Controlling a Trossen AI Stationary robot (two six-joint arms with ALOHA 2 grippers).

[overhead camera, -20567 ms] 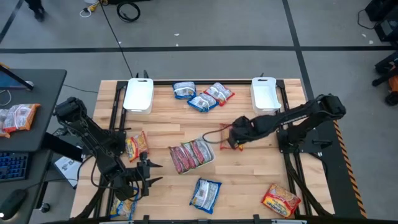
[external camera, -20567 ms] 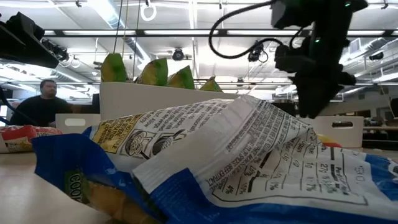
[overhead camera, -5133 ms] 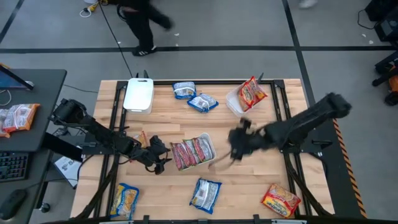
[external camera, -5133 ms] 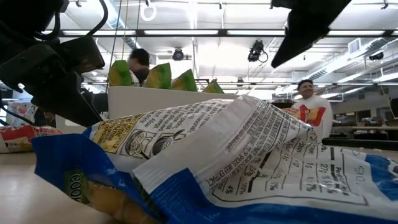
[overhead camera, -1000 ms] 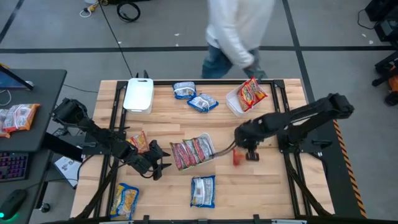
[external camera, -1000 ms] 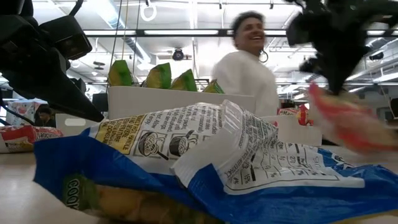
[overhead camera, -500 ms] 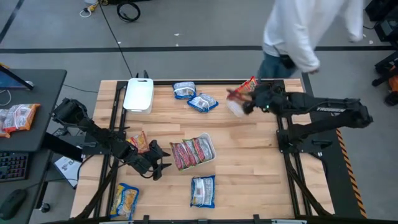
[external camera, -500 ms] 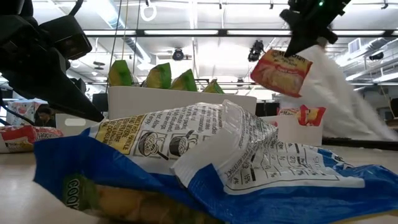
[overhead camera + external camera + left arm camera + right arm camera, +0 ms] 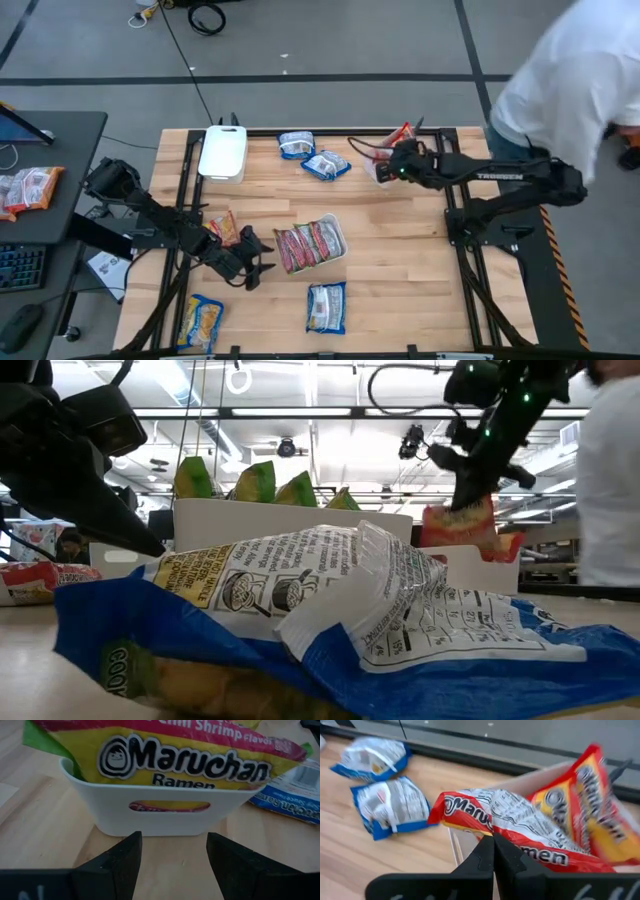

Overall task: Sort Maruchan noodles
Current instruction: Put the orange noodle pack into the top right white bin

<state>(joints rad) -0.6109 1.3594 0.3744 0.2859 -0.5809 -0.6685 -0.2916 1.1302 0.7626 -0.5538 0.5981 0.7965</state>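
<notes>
I should keep holding the red-orange packet with my right gripper and lower it about 6 cm before letting go, because its jutting end (image 9: 439, 811) is still over the table, outside the white tray's rim (image 9: 453, 839).
My right gripper (image 9: 385, 168) is at the far right of the table, over a white tray (image 9: 470, 845), shut on a red-orange noodle packet (image 9: 520, 825). A second orange packet (image 9: 590, 805) stands in that tray. My left gripper (image 9: 255, 265) waits open at the near left, its fingers pointing at the end wall of another white tray (image 9: 155, 810). That tray stands at mid-table and is filled with pink-green packets (image 9: 185, 750). Loose packets lie flat on the table: blue ones (image 9: 326, 165) (image 9: 326, 305), orange ones (image 9: 222, 228) (image 9: 202, 320). My right gripper pinches the red-orange packet's near edge (image 9: 492, 836) between its two shut fingers, slanting down from the table's right. The packet lies across the fingers, stretched over the tray's wall and against the packet inside. In the low view it hangs below the fingers (image 9: 460, 525) at the tray's rim.
An empty white tray (image 9: 222, 152) stands at the far left. Another blue packet (image 9: 296, 145) lies at the far edge. A person in a white top (image 9: 580, 90) stands just beyond the table's far right corner. A side desk (image 9: 40, 170) is left of the table.
My right gripper has carried the red-orange packet from mid-table toward the far edge, rolling its wrist, and has then sunk with it to the far right tray. The person has walked to the right along the far edge.
</notes>
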